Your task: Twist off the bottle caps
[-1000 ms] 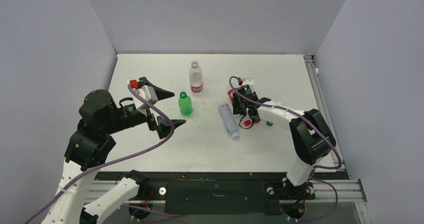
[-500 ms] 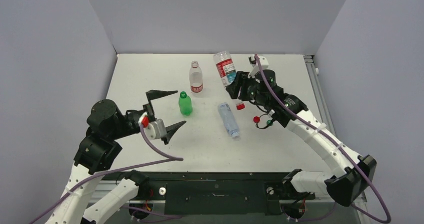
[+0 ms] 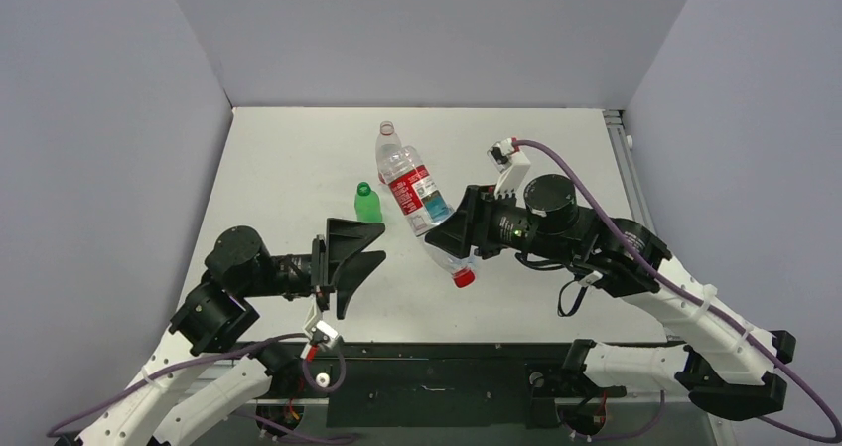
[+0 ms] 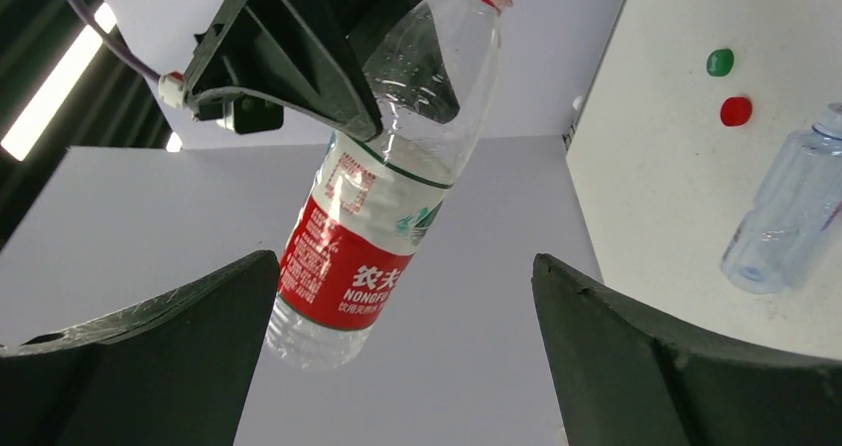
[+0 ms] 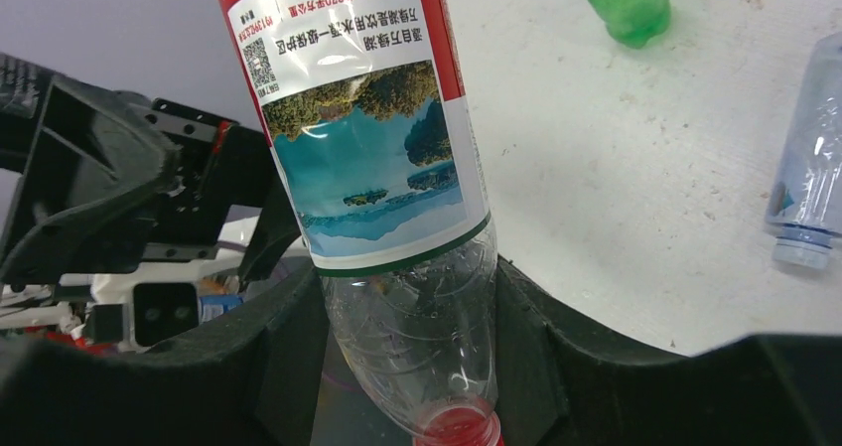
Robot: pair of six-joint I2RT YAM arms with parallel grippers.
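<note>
I should reach for the red-labelled bottle with my left gripper and grab its labelled body (image 3: 418, 197). The red cap (image 3: 463, 278) then stays free for my right gripper to unscrew.
My right gripper (image 3: 452, 235) is shut on the clear shoulder of a red-labelled bottle (image 3: 415, 190) and holds it in the air, tilted, with its red cap (image 3: 463, 278) on and pointing down towards me. The right wrist view shows the bottle (image 5: 362, 118) between the jaws of my right gripper (image 5: 412, 337), cap (image 5: 457, 428) at the bottom. My left gripper (image 3: 362, 252) is open and empty, just left of the held bottle (image 4: 352, 267), which hangs apart from its fingers. A green bottle (image 3: 367, 205) stands on the table.
A second red-labelled bottle (image 3: 386, 132) stands behind the held one. A pale-blue bottle (image 4: 784, 218) lies on the table, also in the right wrist view (image 5: 809, 183). A loose green cap (image 4: 720, 62) and a loose red cap (image 4: 736, 111) lie beyond it.
My right arm lifted the red-labelled bottle off the table, carried it left to the middle and tipped its cap down. My left gripper swung in to face it, still open.
</note>
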